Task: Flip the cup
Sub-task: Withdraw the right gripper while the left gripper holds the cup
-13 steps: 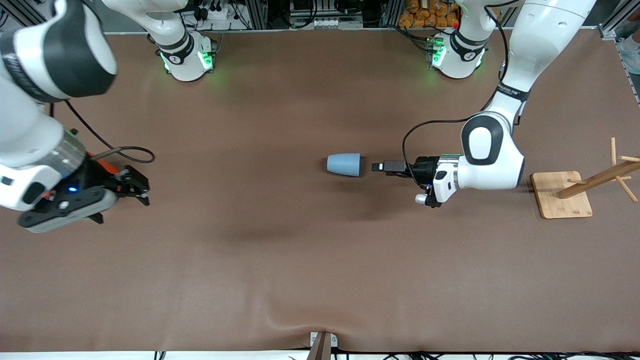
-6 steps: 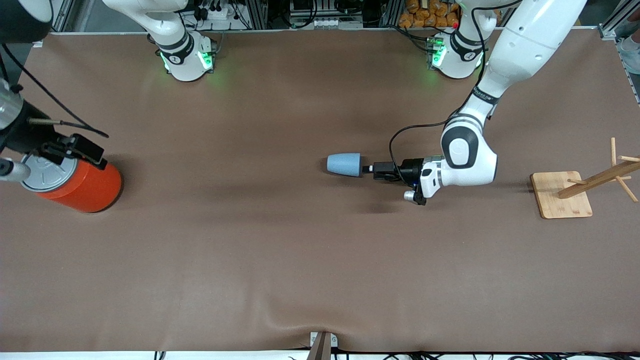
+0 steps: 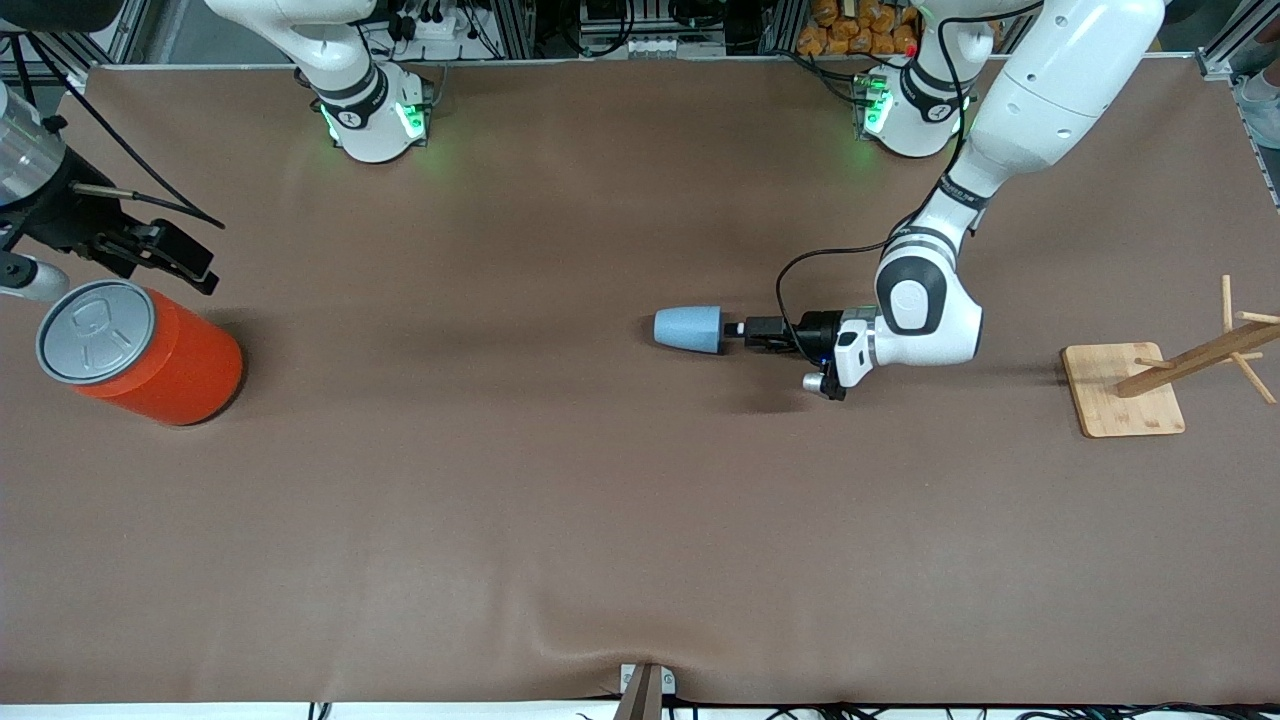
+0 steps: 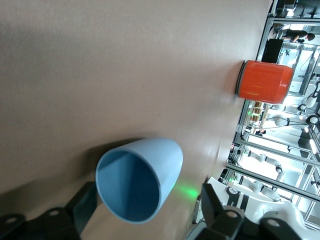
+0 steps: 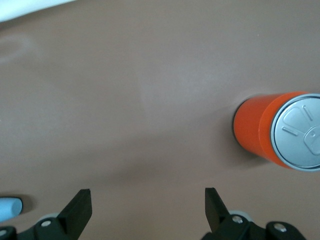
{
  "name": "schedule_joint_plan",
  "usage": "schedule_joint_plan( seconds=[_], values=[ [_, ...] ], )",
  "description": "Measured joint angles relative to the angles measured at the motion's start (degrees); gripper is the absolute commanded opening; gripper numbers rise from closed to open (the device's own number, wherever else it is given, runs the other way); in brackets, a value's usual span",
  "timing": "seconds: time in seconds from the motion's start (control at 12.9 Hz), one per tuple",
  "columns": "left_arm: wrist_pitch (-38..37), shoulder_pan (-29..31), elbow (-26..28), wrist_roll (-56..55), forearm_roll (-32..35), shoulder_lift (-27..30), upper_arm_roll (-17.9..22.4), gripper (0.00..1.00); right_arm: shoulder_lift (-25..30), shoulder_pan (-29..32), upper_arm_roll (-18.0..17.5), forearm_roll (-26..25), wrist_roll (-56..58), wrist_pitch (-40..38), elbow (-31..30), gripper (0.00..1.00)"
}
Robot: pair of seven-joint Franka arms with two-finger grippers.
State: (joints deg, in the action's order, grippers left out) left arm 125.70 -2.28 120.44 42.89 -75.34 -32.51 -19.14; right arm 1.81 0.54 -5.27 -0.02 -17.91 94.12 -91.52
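The cup needs a flip to stand upright, so I should next grab the light blue cup by its rim (image 3: 721,330) (image 4: 159,192) with my left gripper.
The light blue cup (image 3: 688,329) lies on its side in the middle of the table, its mouth toward the left arm's end. My left gripper (image 3: 742,330) is low at that mouth and open. In the left wrist view the cup (image 4: 167,155) shows its darker blue inside, and the gripper (image 4: 147,202) has one finger on each side of the rim, neither visibly touching it. My right gripper (image 3: 190,262) is open and empty, over the table beside the orange can (image 3: 150,355). In the right wrist view the gripper (image 5: 146,200) holds nothing, and the cup (image 5: 9,207) shows at the edge.
The large orange can with a grey lid stands at the right arm's end of the table; it also shows in the right wrist view (image 5: 262,130) and in the left wrist view (image 4: 263,81). A wooden rack on a square base (image 3: 1125,390) stands at the left arm's end.
My left gripper has moved in to the cup's mouth. My right arm has swung up and away, uncovering the orange can.
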Motion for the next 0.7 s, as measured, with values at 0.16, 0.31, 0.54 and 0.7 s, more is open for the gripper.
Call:
schedule_joint_plan(
  seconds=[0.16,0.31,0.54,0.7],
  values=[
    [0.0,-0.1,0.4,0.1,0.0,0.0,-0.1,0.87,-0.8,0.0,0.1,-0.9,0.1,-0.6,2.5,1.0],
    [0.0,-0.4,0.5,0.1,-0.7,0.0,-0.2,0.81,-1.7,0.0,0.4,-0.7,0.1,-4.3,5.2,1.0],
    [0.0,-2.4,0.7,0.2,-5.3,0.0,-0.4,0.72,-2.0,0.0,1.1,0.3,0.6,-5.9,6.5,1.0],
    [0.0,-4.2,0.7,0.2,-7.5,0.0,-0.4,0.55,-2.1,0.0,3.0,0.8,6.7,-5.9,6.5,1.0]
  ],
)
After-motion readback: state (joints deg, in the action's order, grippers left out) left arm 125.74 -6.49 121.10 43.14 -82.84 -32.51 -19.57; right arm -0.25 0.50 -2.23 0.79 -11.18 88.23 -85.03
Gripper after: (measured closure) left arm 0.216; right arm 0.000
